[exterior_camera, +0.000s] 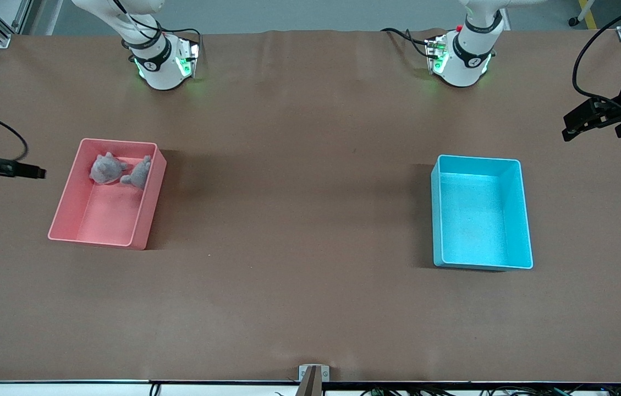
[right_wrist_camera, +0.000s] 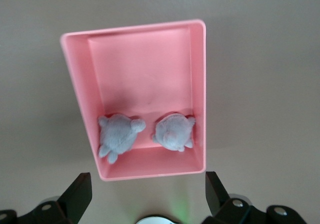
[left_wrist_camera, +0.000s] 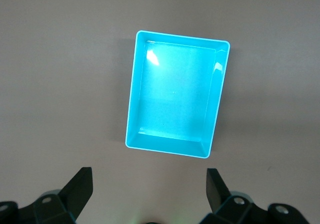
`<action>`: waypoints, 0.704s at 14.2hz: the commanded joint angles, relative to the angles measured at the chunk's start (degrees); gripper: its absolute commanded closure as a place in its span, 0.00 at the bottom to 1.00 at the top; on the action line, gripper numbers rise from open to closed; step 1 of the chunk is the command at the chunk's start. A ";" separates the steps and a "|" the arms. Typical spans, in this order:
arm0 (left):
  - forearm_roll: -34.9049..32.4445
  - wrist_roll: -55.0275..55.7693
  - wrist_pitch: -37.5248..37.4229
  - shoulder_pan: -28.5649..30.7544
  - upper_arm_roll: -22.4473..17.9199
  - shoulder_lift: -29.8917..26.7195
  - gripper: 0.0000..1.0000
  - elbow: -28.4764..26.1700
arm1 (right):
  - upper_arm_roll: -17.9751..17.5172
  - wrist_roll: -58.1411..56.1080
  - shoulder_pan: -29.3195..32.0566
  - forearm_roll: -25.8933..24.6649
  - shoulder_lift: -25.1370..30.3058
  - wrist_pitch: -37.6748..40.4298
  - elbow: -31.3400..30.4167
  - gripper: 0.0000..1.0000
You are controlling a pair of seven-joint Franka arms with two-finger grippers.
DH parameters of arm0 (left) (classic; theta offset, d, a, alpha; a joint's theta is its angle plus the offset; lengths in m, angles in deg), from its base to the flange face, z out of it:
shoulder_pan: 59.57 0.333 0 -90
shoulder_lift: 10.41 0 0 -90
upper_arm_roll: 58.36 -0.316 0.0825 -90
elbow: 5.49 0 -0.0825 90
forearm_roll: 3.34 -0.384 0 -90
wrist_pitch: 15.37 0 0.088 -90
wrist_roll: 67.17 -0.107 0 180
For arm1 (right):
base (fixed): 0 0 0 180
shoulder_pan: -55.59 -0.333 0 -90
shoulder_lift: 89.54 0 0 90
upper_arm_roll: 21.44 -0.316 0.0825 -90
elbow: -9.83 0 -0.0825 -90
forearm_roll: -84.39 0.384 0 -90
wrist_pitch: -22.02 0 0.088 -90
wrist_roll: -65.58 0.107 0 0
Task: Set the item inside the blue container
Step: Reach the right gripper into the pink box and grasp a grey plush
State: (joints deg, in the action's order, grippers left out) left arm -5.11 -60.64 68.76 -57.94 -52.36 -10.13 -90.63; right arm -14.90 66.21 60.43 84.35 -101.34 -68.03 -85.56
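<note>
The robot's right gripper needs to grab the rounder grey plush toy next by its soft body point(exterior_camera: 107, 169), so that it can fill the blue container point(exterior_camera: 481, 220).
The blue container point(exterior_camera: 481, 220) is a light cyan bin with low walls at the left arm's end of the table, and nothing lies in it point(left_wrist_camera: 175, 98). Two grey plush toys point(exterior_camera: 105, 168) point(exterior_camera: 138, 174) lie side by side in a pink bin point(exterior_camera: 106, 214), at its end nearer the robots' bases. In the right wrist view the toys point(right_wrist_camera: 118, 136) point(right_wrist_camera: 174, 132) rest against the bin's wall. My left gripper point(exterior_camera: 566, 127) point(left_wrist_camera: 149, 173) hangs open over the table's edge beside the blue container. Over the table's edge beside the pink bin, my right gripper point(exterior_camera: 39, 172) point(right_wrist_camera: 148, 176) is open and holds nothing.
The pink bin point(right_wrist_camera: 145, 68) stands at the right arm's end of the brown table point(exterior_camera: 299, 220). The two arm bases point(exterior_camera: 161, 60) point(exterior_camera: 461, 58) stand along the table's edge farthest from the front camera. A small bracket point(exterior_camera: 313, 374) sits at the edge nearest that camera.
</note>
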 commanded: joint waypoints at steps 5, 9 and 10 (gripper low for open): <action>0.71 -0.82 1.12 0.30 0.33 -0.02 0.00 -0.99 | -0.56 5.78 2.71 -1.46 6.88 -27.08 -32.81 0.00; 0.63 -0.73 1.65 0.30 0.33 -0.02 0.00 -0.90 | -0.56 7.62 4.12 -1.37 6.36 -31.69 -38.64 0.01; 0.63 -0.73 1.73 0.30 0.33 -0.19 0.00 -0.90 | -0.56 7.89 4.13 -1.37 6.27 -31.77 -39.08 0.03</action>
State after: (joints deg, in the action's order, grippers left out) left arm -5.11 -60.64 69.80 -57.99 -52.33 -9.88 -91.44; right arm -14.67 71.92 63.50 84.12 -98.05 -99.21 -121.67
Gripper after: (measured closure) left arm 0.000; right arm 0.004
